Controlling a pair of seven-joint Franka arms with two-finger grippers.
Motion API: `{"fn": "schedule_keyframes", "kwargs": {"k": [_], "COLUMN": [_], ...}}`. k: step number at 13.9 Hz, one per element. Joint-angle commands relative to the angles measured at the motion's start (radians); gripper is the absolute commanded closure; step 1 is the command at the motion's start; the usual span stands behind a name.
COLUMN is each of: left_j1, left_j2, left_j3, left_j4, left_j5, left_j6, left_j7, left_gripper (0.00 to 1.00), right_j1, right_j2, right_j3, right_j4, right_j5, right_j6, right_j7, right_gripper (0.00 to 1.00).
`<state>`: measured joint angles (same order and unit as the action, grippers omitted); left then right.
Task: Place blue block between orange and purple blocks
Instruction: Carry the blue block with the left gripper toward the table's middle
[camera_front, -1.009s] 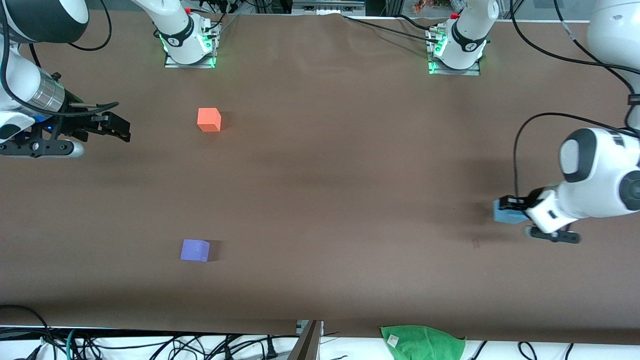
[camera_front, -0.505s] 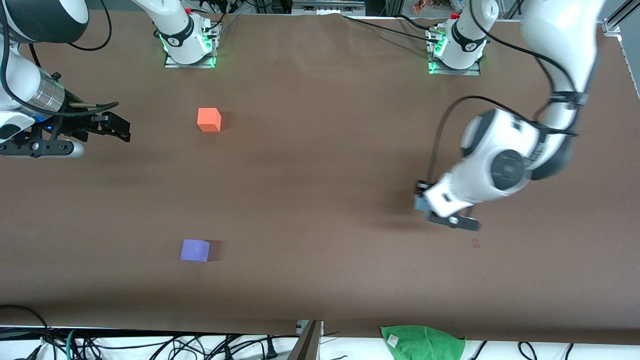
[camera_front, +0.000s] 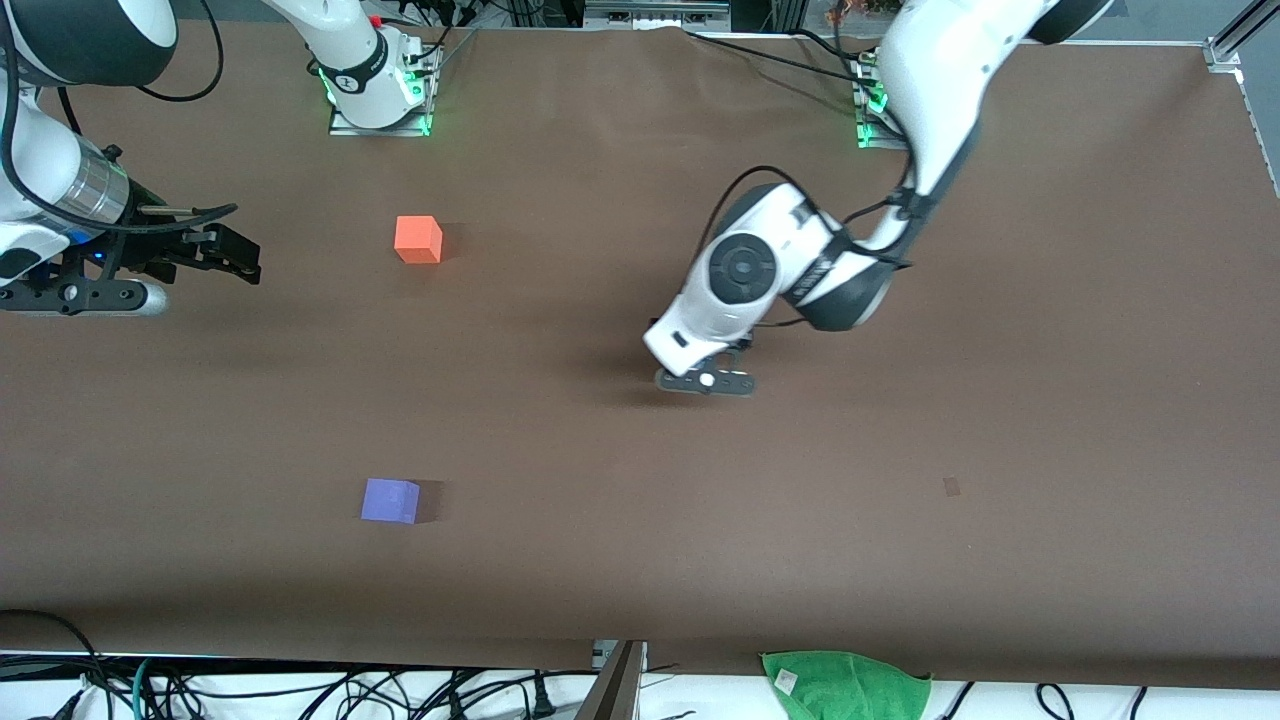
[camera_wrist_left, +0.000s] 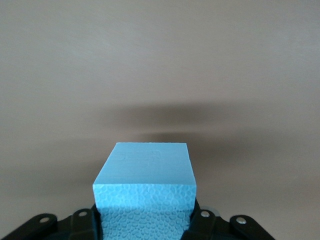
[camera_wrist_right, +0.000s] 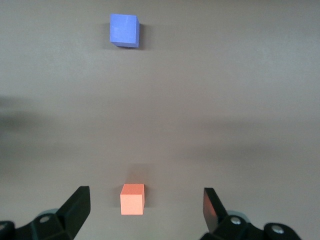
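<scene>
The blue block (camera_wrist_left: 145, 185), above its tabletop shadow, would fall if my left gripper opened now. I should first move the block about 10 cm across, toward the orange and purple blocks, and lower it about 8 cm, then let go.
The blue block (camera_wrist_left: 145, 185) is a light sky-blue cube held between the jaws of my left gripper (camera_wrist_left: 145, 222). In the front view the left gripper (camera_front: 692, 372) is over the middle of the table, and its hand hides the block. The orange block (camera_front: 418, 240) lies toward the right arm's end of the table. The purple block (camera_front: 390, 500) lies nearer to the front camera than the orange one, with bare table between them. My right gripper (camera_front: 245, 262) waits open and empty at the right arm's end. Its wrist view shows the orange block (camera_wrist_right: 132, 198) and the purple block (camera_wrist_right: 124, 30).
A green cloth (camera_front: 845, 685) lies at the table's front edge. A small dark mark (camera_front: 950, 486) shows on the brown table (camera_front: 600, 560). The arm bases (camera_front: 380, 90) stand along the top edge, and cables hang below the front edge.
My left arm has carried the blue block from the left arm's end of the table to over its middle. The right arm and the other two blocks have not moved.
</scene>
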<state>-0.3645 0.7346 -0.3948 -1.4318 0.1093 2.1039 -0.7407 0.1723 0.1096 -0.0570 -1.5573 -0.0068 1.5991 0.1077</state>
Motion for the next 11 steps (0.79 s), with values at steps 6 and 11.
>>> {"fn": "schedule_keyframes", "kwargs": {"k": [6, 11], "left_j1": [-0.137, -0.130], "left_j2": [0.178, 0.149], "left_j3": [0.019, 0.030], "left_j4": [0.062, 0.060], "left_j5": [-0.002, 0.032], "left_j6": [0.241, 0.243], "left_j7": [-0.287, -0.276], "left_gripper": [0.68, 0.00], "right_j1": [-0.031, -0.034], "right_j2": [0.007, 0.016], "right_j3": [0.005, 0.003], "right_j4": [0.006, 0.006], "right_j5": [-0.007, -0.007], "right_j6": [-0.007, 0.001], "right_j7": [-0.005, -0.003], "right_gripper": [0.00, 0.00]}}
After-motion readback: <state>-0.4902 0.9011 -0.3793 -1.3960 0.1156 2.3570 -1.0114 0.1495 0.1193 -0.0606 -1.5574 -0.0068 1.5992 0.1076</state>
